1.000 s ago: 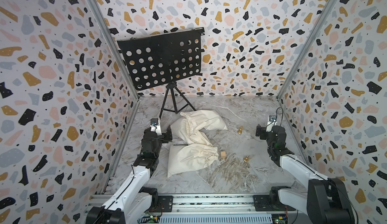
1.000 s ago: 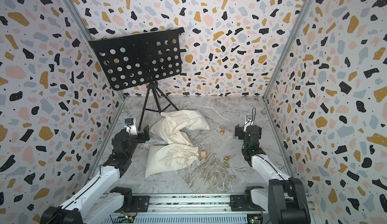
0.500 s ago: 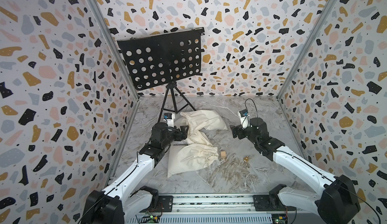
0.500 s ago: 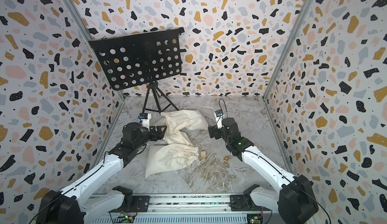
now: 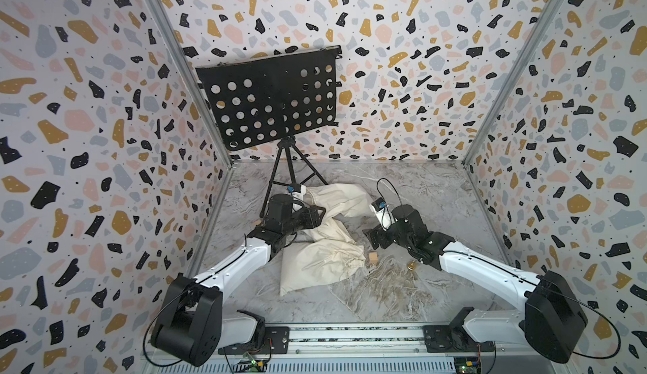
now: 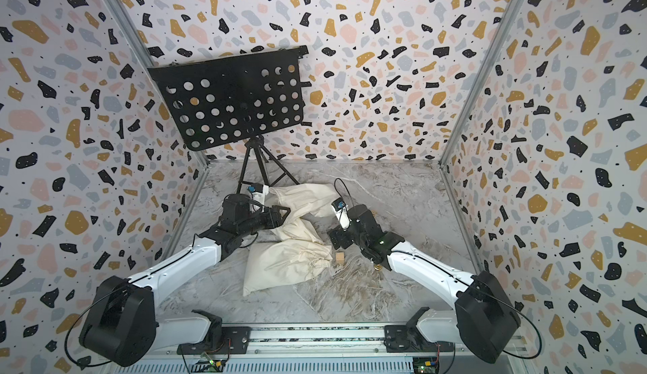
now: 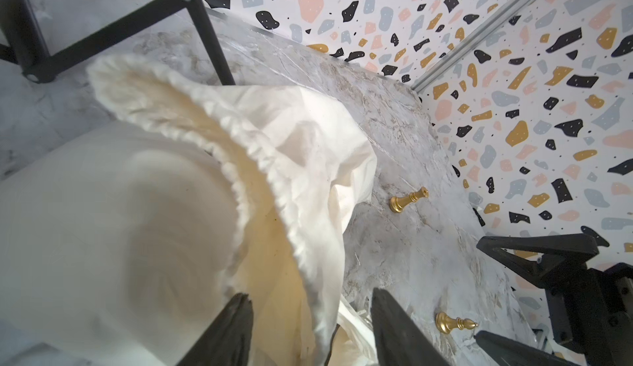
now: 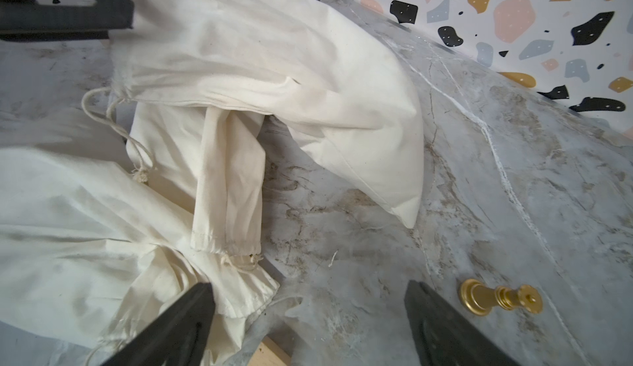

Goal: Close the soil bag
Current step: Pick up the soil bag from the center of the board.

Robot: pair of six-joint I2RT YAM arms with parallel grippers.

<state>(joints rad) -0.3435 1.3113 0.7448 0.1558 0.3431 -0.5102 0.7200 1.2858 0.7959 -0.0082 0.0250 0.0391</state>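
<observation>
My right gripper grabs the drawstring cord hanging from the bag's opening next, to pull the soil bag's ruffled rim closed.
The soil bag (image 7: 308,124), a cream cloth sack with a ruffled open mouth, lies at the back of a pile of cream sacks in both top views (image 5: 345,197) (image 6: 308,195). My left gripper (image 7: 308,316) (image 5: 320,211) (image 6: 285,211) is at that mouth. Its fingers stand partly apart, with a fold of the rim between them, not clamped. A drawstring cord (image 8: 92,104) hangs from the mouth. My right gripper (image 8: 308,313) (image 5: 373,237) (image 6: 338,241) hovers wide open over the table, beside the gathered neck of the nearest sack (image 8: 239,289).
A black music stand (image 5: 273,99) on tripod legs (image 5: 290,172) stands behind the sacks. Gold chess pieces (image 7: 407,200) (image 7: 454,323) (image 8: 500,299) lie on the marble table. A small wooden block (image 5: 374,257) sits by the nearest sack (image 5: 315,265). Patterned walls close three sides.
Both arms have swung in from the table's sides to the sacks. The left jaws have narrowed around the bag's rim. The right jaws stay wide.
</observation>
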